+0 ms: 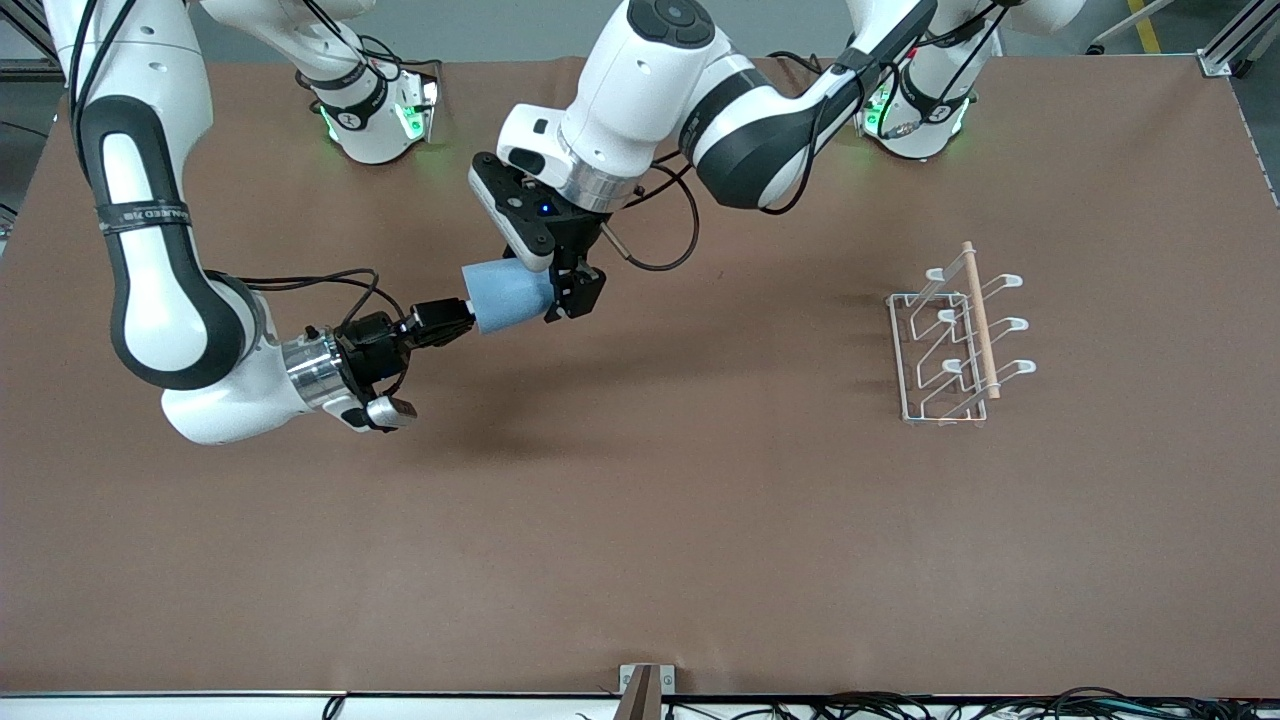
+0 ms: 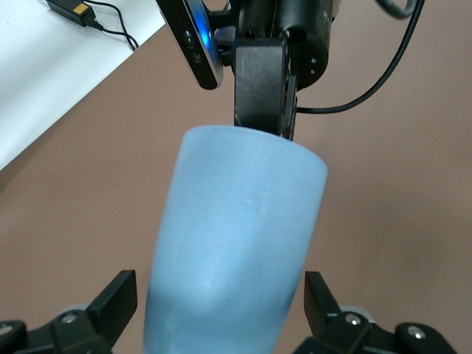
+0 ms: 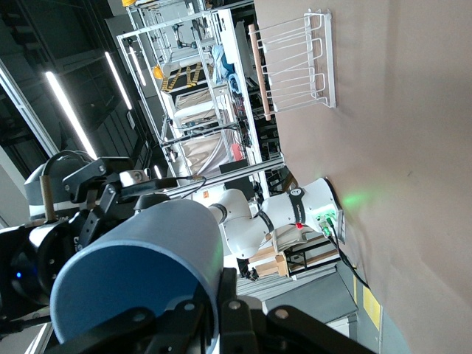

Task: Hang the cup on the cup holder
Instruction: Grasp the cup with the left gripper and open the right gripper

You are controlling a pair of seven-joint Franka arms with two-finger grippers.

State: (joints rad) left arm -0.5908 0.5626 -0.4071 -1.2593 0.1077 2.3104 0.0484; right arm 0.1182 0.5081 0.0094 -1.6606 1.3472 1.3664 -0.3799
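The light-blue cup needs to hang on the white wire cup holder (image 1: 980, 320), so I will next grab its base end (image 1: 535, 290) with my left gripper.
The light-blue cup (image 1: 508, 295) is held on its side in the air over the table's middle, toward the right arm's end. My right gripper (image 1: 462, 316) is shut on the cup's rim wall, one finger inside and one outside, as the right wrist view (image 3: 221, 295) shows on the cup (image 3: 140, 273). My left gripper (image 1: 556, 290) is open around the cup's other end. In the left wrist view its fingers (image 2: 118, 295) stand on either side of the cup (image 2: 236, 243) with small gaps. The white wire cup holder (image 1: 980, 320) stands toward the left arm's end, its prongs bare.
The brown table (image 1: 640, 520) bears nothing else but the cup holder, which also shows in the right wrist view (image 3: 295, 66). Both arm bases stand along the table's edge farthest from the front camera. A small bracket (image 1: 645, 685) sits at the nearest edge.
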